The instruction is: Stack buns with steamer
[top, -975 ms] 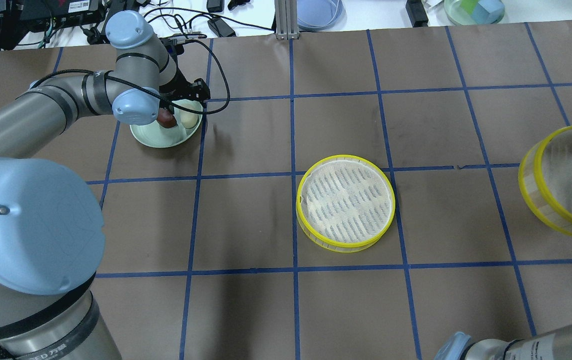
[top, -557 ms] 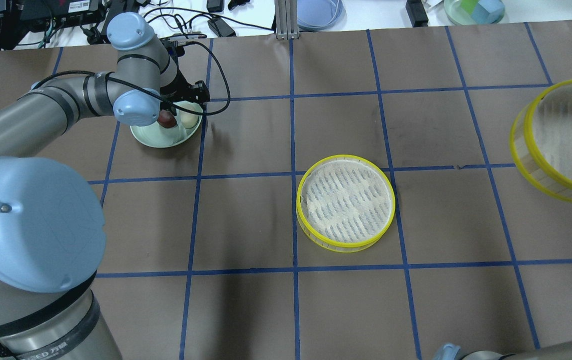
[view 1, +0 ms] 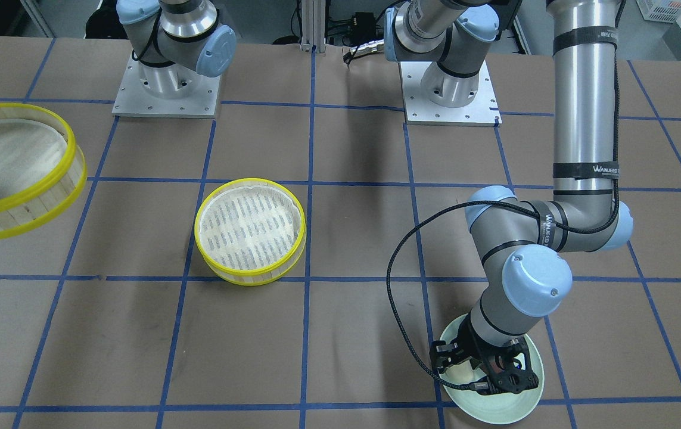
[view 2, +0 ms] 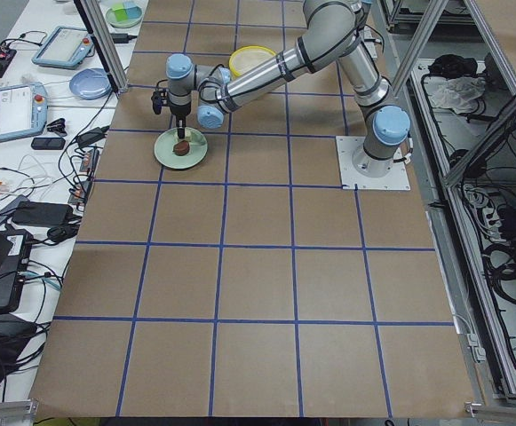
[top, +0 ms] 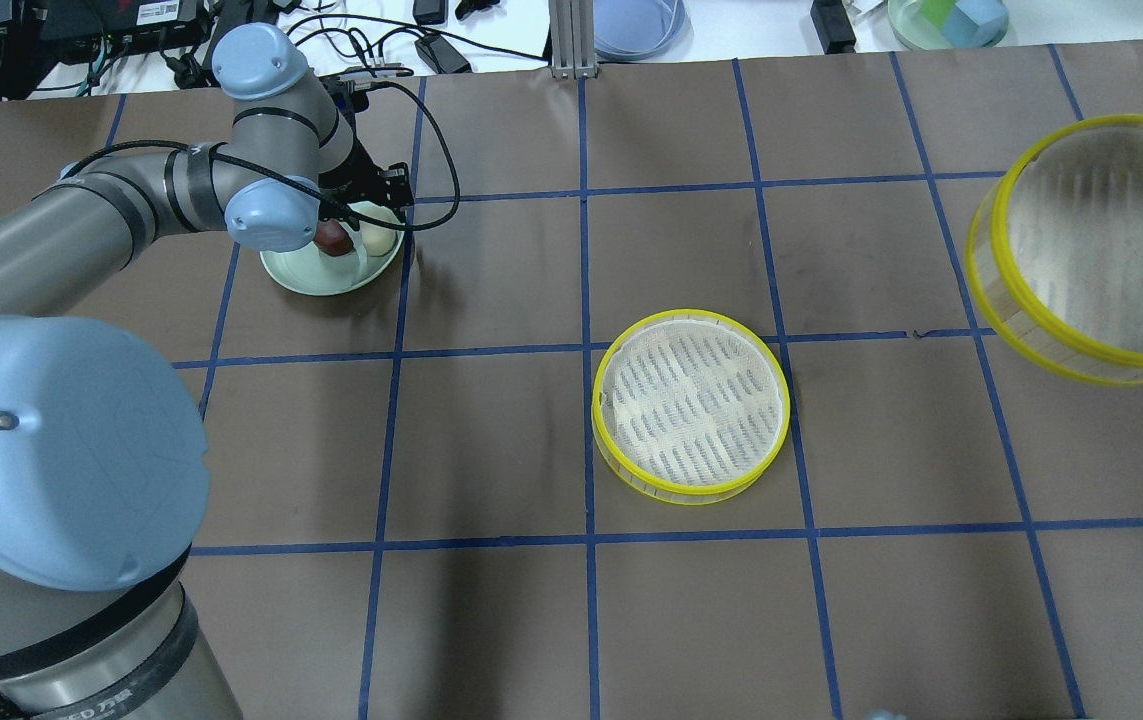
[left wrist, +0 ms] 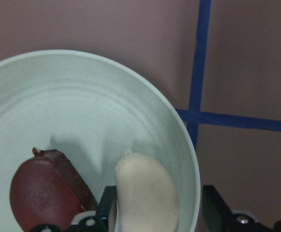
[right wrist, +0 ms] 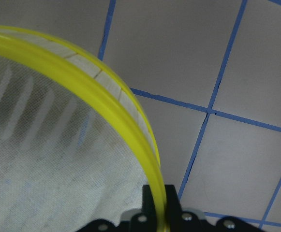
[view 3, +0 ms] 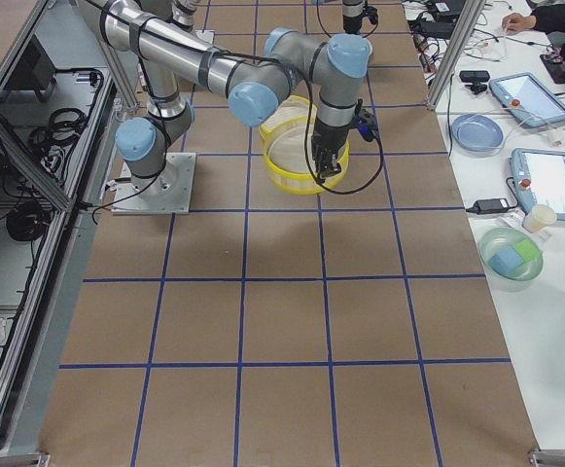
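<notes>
I will stack the buns in the steamer, so my left gripper will next grab the cream-white bun by its plump rounded body (left wrist: 147, 193).
The cream-white bun (left wrist: 147, 193) and the dark reddish-brown bun (left wrist: 43, 198) lie side by side in a pale green plate (left wrist: 82, 96). My left gripper (left wrist: 159, 208) is open and down in the plate, its fingers either side of the cream bun (top: 378, 240); the brown bun (top: 333, 237) lies just beside it. One steamer tier (top: 691, 405) stands empty mid-table. My right gripper (right wrist: 157, 208) is shut on the yellow rim of the second steamer tier (top: 1101, 250) and holds it tilted in the air at the table's right.
The plate (top: 316, 280) sits at the far left of the table. Cables, a blue dish (top: 636, 25) and a green bowl (top: 946, 20) lie on the white bench beyond the far edge. The left arm's cable (view 1: 403, 298) loops beside the plate.
The right gripper has carried the steamer tier toward the far side and slightly inward. The left gripper stays over the plate, barely moved.
</notes>
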You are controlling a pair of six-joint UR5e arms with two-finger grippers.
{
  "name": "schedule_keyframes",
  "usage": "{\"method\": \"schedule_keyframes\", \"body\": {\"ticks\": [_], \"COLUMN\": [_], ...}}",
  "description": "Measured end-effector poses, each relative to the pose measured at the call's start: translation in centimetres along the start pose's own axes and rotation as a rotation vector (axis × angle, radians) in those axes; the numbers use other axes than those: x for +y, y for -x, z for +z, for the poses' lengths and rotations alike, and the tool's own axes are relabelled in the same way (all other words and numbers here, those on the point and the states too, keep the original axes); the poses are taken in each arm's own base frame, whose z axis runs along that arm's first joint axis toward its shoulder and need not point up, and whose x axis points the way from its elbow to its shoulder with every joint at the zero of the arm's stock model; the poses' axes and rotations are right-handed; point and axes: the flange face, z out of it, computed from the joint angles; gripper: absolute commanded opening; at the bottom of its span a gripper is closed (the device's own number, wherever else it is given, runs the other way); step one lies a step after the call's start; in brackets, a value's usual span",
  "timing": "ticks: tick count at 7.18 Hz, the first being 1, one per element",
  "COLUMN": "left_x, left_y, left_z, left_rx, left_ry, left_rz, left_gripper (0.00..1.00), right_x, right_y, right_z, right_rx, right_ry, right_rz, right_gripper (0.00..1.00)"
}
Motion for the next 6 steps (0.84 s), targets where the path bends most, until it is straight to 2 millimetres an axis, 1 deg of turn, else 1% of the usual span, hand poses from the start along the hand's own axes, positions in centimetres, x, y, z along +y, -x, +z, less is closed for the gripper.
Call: {"method": "schedule_keyframes", "body": {"ticks": [1,2,3,4,5,6], "left_x": [0.1,0.1,0.2,0.2,0.2,0.2], "left_y": [0.0,0.1,0.2,0.2,0.3,0.4], "left_z": [0.1,0.4,0.6,0.6,0.3,-0.3], "left_rx": [-0.001,-0.002,-0.003,-0.003,-0.003,-0.005], "left_ry": [0.003,0.007,0.012,0.012,0.01,0.007], "left_rz": [0.004,0.012,0.022,0.029,0.031,0.032], "left_gripper": [0.38,0.33,0.19,0.06,0.0,0.0], "right_x": [0.0,-0.2,-0.3,-0.2,0.1,0.3], "right_y": [1.1,2.6,4.1,5.1,5.8,6.1], "right_z": [-0.5,-1.2,-1.8,-1.8,-1.4,-1.2], "right_rx": [-0.003,-0.001,-0.005,-0.02,-0.04,-0.054], "right_ry": [0.008,0.014,0.025,0.055,0.095,0.12], "right_rz": [0.012,0.027,0.039,0.039,0.031,0.024], "right_gripper": [0.01,0.0,0.0,0.0,0.0,0.0]}}
